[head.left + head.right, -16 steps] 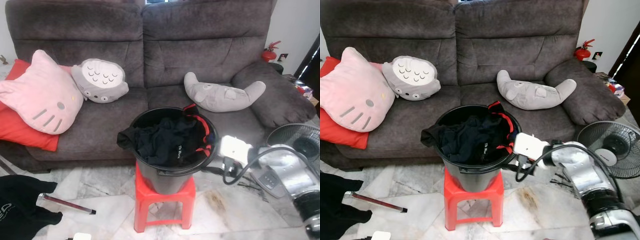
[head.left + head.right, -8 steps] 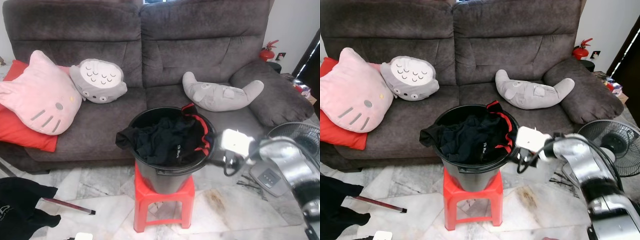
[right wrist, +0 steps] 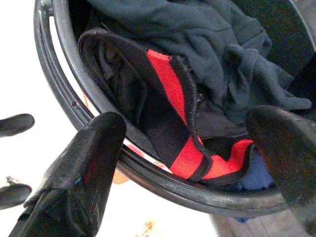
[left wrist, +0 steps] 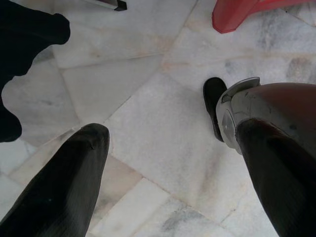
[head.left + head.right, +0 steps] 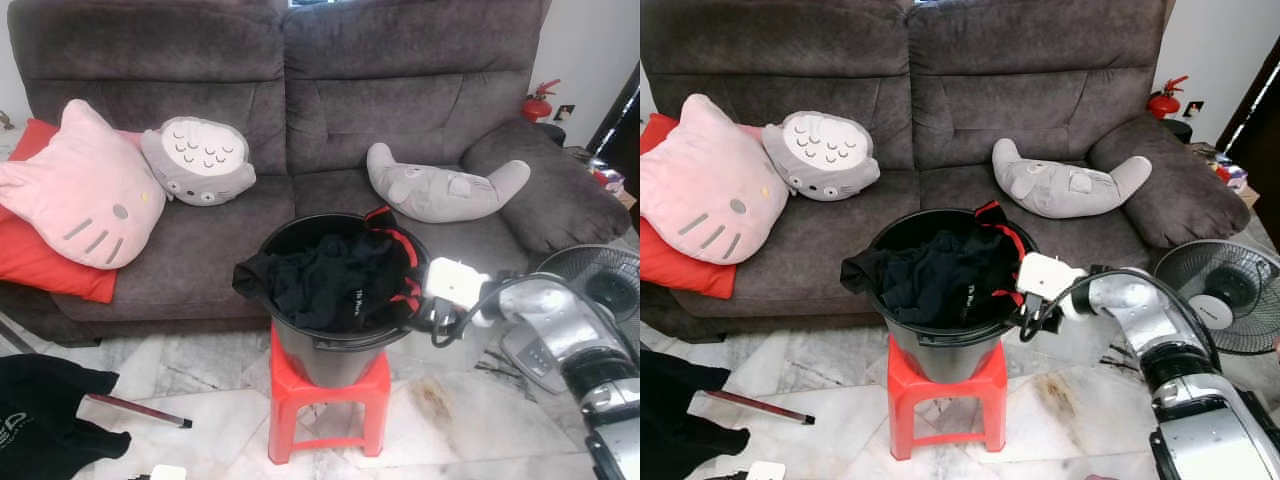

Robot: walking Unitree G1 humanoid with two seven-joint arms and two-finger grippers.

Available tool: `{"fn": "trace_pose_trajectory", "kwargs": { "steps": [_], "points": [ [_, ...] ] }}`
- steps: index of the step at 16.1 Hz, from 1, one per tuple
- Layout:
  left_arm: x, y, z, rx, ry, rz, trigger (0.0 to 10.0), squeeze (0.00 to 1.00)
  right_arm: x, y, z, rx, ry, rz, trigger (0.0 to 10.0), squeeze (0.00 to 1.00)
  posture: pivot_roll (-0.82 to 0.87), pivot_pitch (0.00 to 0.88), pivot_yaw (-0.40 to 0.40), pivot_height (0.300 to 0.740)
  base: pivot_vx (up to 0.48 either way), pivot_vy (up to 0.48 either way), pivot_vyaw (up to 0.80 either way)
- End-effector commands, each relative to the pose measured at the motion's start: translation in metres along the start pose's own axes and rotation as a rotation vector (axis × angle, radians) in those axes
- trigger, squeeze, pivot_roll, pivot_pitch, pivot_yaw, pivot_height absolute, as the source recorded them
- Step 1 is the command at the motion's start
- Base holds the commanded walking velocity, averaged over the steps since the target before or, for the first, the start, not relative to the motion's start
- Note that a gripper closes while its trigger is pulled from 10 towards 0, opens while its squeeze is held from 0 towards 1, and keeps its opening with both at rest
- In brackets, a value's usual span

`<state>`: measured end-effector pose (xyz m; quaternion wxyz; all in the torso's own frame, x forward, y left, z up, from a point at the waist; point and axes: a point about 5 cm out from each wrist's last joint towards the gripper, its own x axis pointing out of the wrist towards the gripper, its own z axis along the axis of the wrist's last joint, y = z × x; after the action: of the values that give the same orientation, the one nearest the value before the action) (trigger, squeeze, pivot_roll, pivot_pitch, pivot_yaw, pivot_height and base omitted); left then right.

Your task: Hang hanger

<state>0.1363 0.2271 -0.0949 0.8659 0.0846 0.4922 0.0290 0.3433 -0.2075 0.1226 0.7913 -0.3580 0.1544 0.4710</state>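
The robot will next get the garment out for hanging, so its right gripper will take hold of the black garment (image 5: 335, 280) by its red-banded strap (image 5: 398, 250).
A black bucket (image 5: 305, 350) full of dark clothes (image 5: 330, 280) stands on a red stool (image 5: 325, 395) in front of the sofa. A black garment with red bands (image 3: 173, 98) lies inside the bucket against its right rim. My right gripper (image 3: 187, 123) is open at that rim, one finger outside the bucket and one over the clothes; its white wrist block (image 5: 1045, 275) is above the rim. My left gripper (image 4: 168, 163) hangs open over the marble floor. I cannot make out a hanger.
A grey sofa (image 5: 400, 90) holds a pink cat cushion (image 5: 85, 190), a grey round cushion (image 5: 200, 160) and a grey curved cushion (image 5: 445, 190). A fan (image 5: 1225, 295) stands at the right. Black cloth (image 5: 40, 415) hangs above the floor at left, over a dark rod (image 5: 140, 410).
My right arm has swung left, bringing its gripper from beside the bucket up to the right rim. The camera shifted slightly.
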Motion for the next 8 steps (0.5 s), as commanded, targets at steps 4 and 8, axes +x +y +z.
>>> {"fn": "trace_pose_trajectory", "kwargs": {
  "steps": [4,8],
  "points": [
    [-0.0011,0.0004,-0.0047,0.021,0.011,-0.003,10.0,0.0,0.0059,-0.004,0.0101,-0.041,-0.02,-0.003,10.0,0.0,-0.09,0.015,0.016,0.74,0.0,0.0,0.0],
    [-0.0012,0.0003,-0.0053,0.019,0.013,-0.007,10.0,0.0,0.0118,-0.0079,0.0161,-0.065,-0.028,-0.032,10.0,0.0,-0.09,0.015,0.013,0.74,0.0,0.0,0.0]
  ]
}}
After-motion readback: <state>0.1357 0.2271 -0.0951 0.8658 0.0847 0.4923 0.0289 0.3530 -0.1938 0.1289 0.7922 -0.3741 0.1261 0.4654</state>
